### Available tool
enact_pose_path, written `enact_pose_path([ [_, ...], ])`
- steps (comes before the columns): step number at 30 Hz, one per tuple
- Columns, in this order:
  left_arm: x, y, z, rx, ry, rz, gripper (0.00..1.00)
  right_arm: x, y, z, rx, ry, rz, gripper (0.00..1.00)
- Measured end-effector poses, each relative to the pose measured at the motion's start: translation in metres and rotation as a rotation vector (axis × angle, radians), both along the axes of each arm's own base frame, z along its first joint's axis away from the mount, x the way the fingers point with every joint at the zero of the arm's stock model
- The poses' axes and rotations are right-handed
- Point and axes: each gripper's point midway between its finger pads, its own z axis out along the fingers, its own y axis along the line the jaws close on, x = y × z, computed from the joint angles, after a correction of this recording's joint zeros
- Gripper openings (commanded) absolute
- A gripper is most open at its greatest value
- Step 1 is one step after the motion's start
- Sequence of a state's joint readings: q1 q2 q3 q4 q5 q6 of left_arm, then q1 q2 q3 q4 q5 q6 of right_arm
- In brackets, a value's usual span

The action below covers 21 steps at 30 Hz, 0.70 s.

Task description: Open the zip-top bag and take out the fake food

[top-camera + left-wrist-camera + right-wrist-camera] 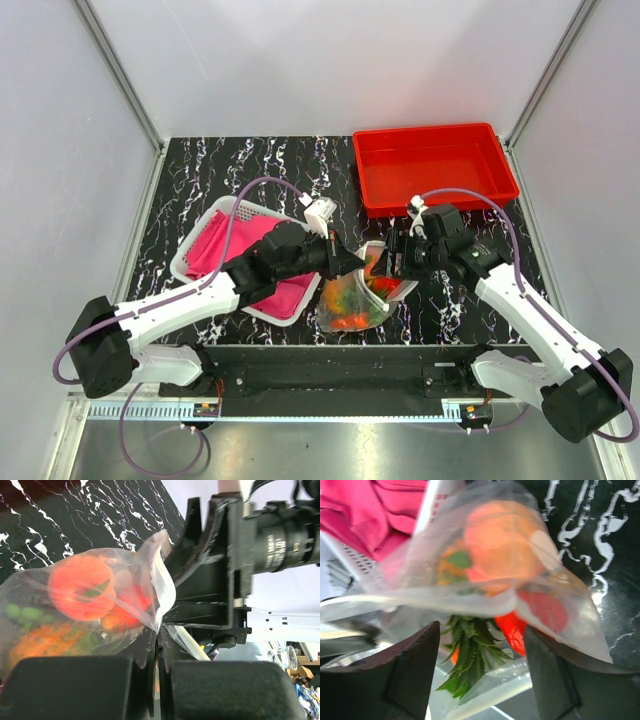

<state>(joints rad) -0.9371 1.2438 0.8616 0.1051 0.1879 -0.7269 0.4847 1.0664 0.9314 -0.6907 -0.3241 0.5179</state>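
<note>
The red piece should come out through the bag's opening, so my right gripper should next grab the red piece's exposed side facing the bag's opening [386, 285] [513, 632].
The zip-top bag [353, 298] lies mid-table near the front edge, its mouth lifted. My left gripper [352, 262] is shut on the bag's upper edge; in the left wrist view the film [157, 587] runs into the closed fingers. Fake food shows through the plastic: a peach-orange fruit [80, 587], a red piece [132, 600], orange and green pieces [45, 637]. My right gripper [393, 262] is open at the bag's mouth. In the right wrist view its fingers [412, 667] straddle the pineapple's green crown [470, 652], with the red piece [515, 630] and the peach fruit [502, 542] beyond.
A white mesh basket [203, 230] with pink cloth [225, 250] sits left of the bag, under the left arm. A red tray [435, 165] stands at the back right. The table is black marble-patterned [250, 170].
</note>
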Motion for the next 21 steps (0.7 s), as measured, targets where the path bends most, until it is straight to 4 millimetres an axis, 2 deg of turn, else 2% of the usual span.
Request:
enact_pose_path([
  [4,0.0,-0.001,-0.002,0.004,0.003,0.0,0.0,-0.003,-0.008,-0.018,-0.045,0.017,-0.018,0.85],
  [5,0.001,-0.001,-0.003,0.005,0.004,0.0,0.0,-0.004,-0.01,-0.025,-0.057,0.027,-0.023,0.89],
  [8,0.002,-0.003,-0.007,0.01,0.008,-0.001,0.0,-0.01,-0.015,-0.044,-0.083,0.061,-0.032,0.9],
  [12,0.004,-0.009,-0.014,0.015,0.019,-0.01,0.0,-0.018,-0.018,-0.069,-0.097,0.114,-0.044,0.89],
  [21,0.004,-0.017,-0.021,0.008,0.036,-0.024,0.0,-0.01,-0.012,-0.095,-0.072,0.125,-0.073,0.82],
])
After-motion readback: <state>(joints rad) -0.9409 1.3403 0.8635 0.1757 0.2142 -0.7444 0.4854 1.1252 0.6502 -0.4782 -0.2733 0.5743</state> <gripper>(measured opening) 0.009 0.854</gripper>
